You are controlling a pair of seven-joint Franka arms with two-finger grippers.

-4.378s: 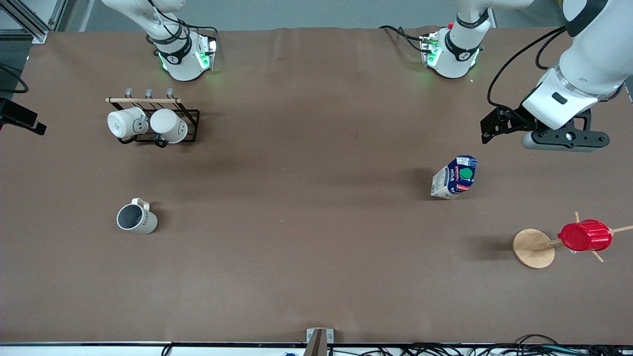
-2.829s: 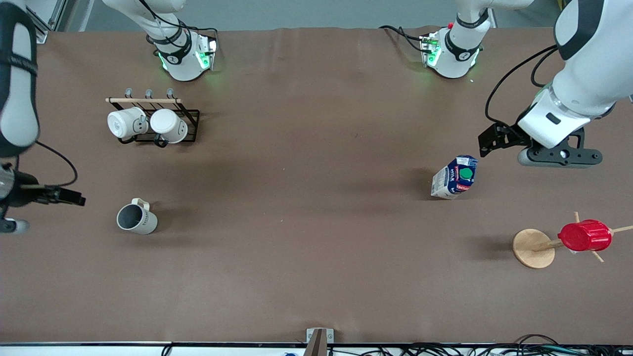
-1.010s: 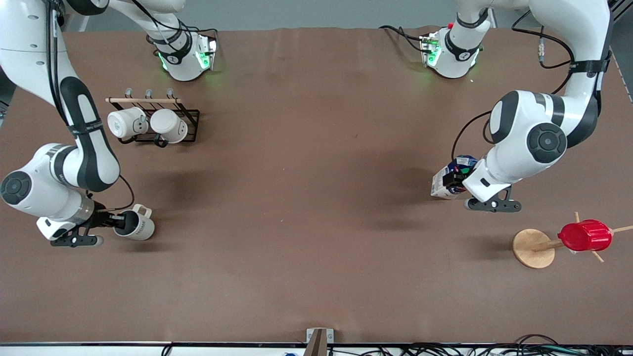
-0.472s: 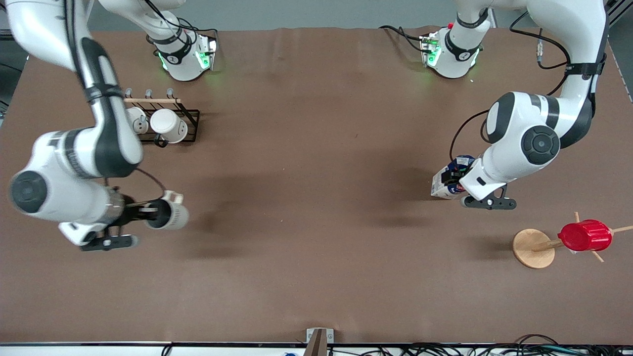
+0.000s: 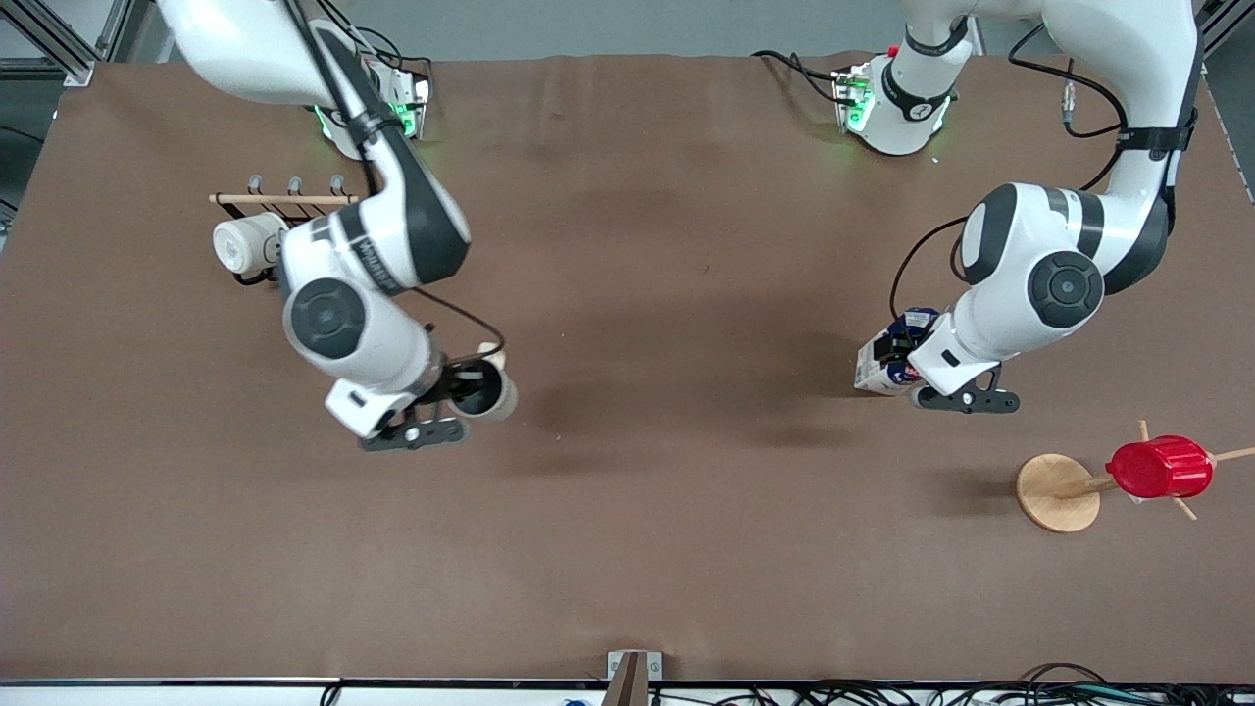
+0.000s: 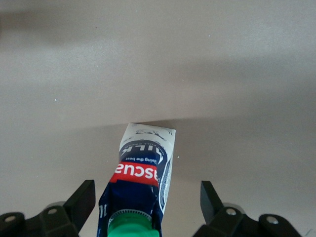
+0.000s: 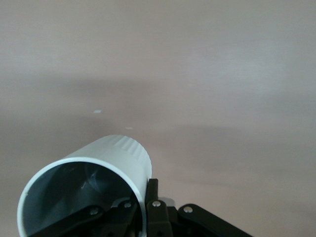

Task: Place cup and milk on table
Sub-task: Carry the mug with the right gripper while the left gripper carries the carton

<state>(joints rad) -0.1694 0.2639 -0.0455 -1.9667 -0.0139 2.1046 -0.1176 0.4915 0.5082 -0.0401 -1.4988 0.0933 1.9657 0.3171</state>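
The carton needs to be grabbed next by its top [image 6: 129,201] beside the green cap with my left gripper, so that I can set the milk [image 6: 143,163] on the tabletop.
The cup [image 5: 493,393], off-white with a grey inside, hangs upright in my right gripper [image 5: 471,384], over the table [image 5: 686,245] toward its middle. In the right wrist view the gripper [image 7: 143,207] is shut on the cup's [image 7: 106,163] rim, one finger inside and one outside. The milk [image 5: 872,367], a blue-and-white carton with a green cap, stands on the table toward the left arm's end. My left gripper [image 5: 897,355] is down around it. In the left wrist view the gripper [image 6: 145,192] is open, its fingers apart from both sides of the milk [image 6: 143,163].
A black mug rack with a plain white mug [image 5: 241,245] stands near the right arm's base, partly hidden by the right arm. A red ribbed cup [image 5: 1160,467] hangs on a wooden stand [image 5: 1057,493], nearer the front camera than the milk.
My right gripper closed on the cup, lifted it and carried it toward the table's middle. My left gripper came down around the milk, which has not moved.
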